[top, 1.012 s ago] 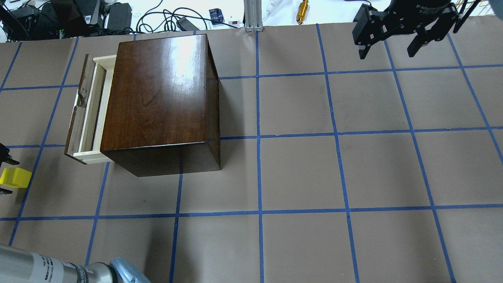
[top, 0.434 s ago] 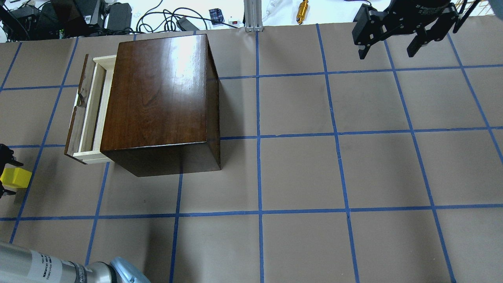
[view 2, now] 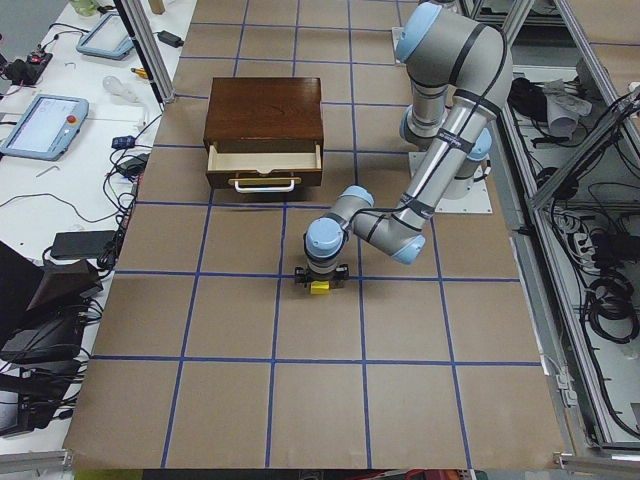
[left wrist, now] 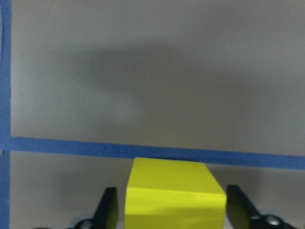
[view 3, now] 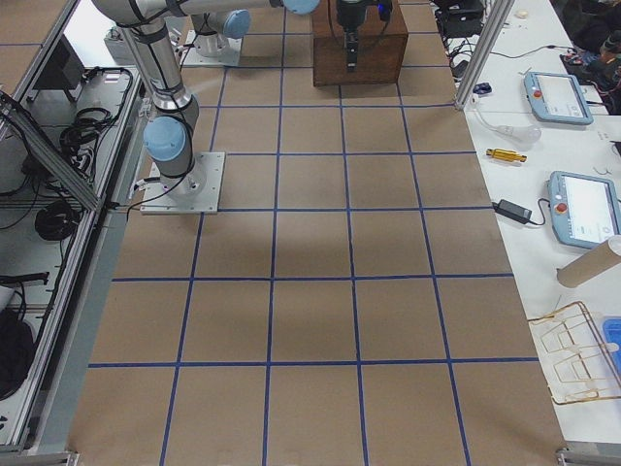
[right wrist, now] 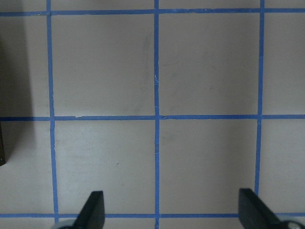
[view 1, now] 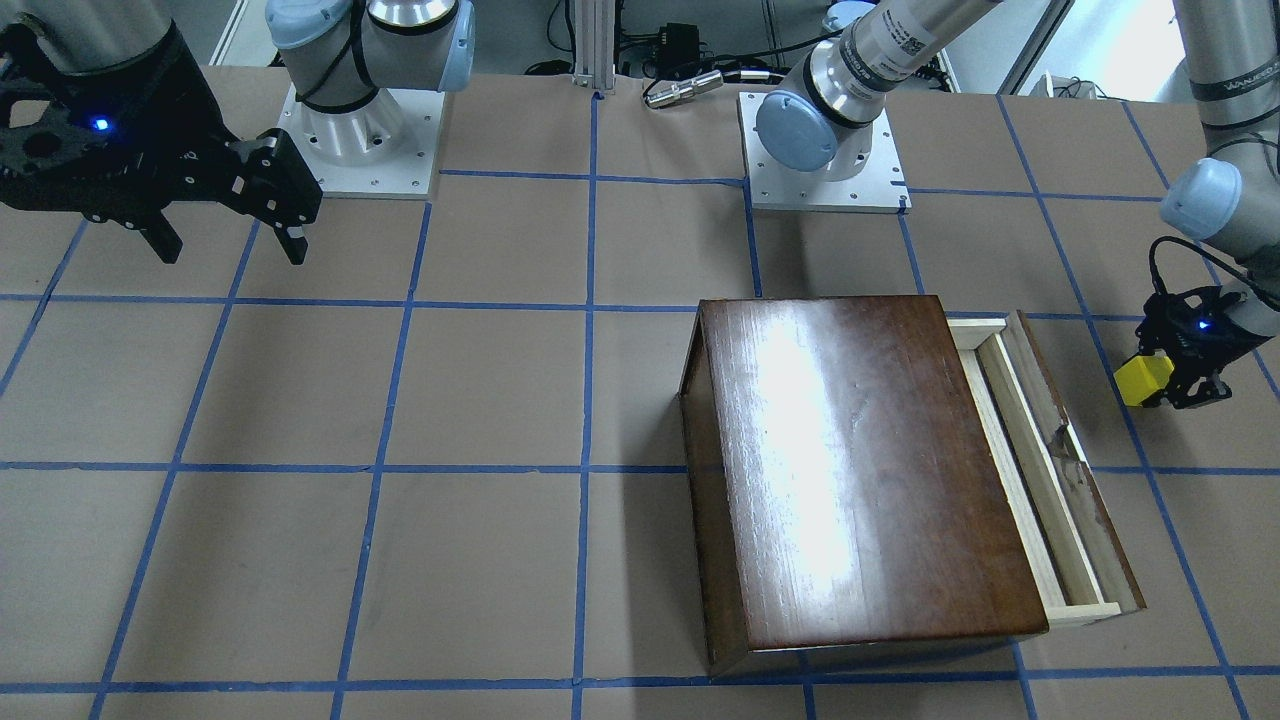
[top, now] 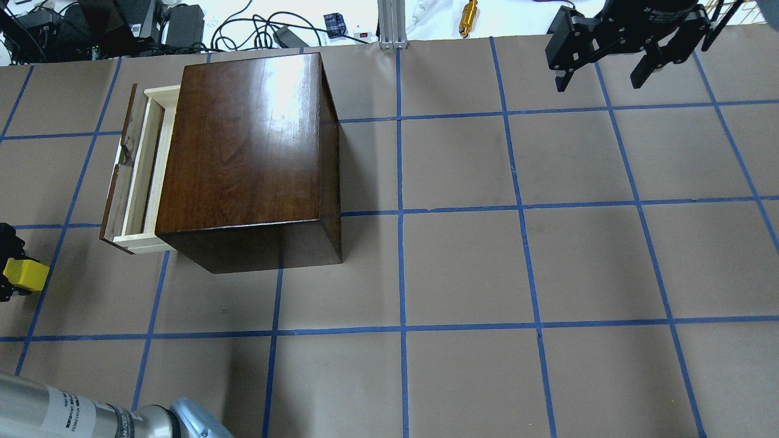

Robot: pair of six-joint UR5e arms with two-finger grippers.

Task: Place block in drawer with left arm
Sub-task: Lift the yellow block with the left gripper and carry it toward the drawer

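The left gripper next needs to grab the opposite sides of the small yellow block to place it in the drawer (view 1: pixel 1038 474).
The yellow block (left wrist: pixel 174 191) rests on the brown table paper, left of the dark wooden box (top: pixel 243 146). My left gripper (left wrist: pixel 172 210) is open and straddles it, with a thin strip of paper visible on each side of the cube. The overhead view shows the block (top: pixel 27 275) at the left edge, below the drawer (top: pixel 137 164). The drawer is pulled partway out of the box, and its pale inside holds nothing I can see. My right gripper (top: pixel 602 76) hangs open and holds nothing, high over the far right of the table.
The box (view 1: pixel 860 470) stands tall in the table's left half. The drawer's dark front panel (view 1: pixel 1075 450) sticks out toward my left gripper (view 1: pixel 1165 385). Cables, tablets and tools lie on the white bench (top: pixel 426 18) past the far edge.
The left gripper's fingers have drawn in closer around the block, which shows slightly smaller in the overhead view. The right gripper, box and drawer have hardly moved.
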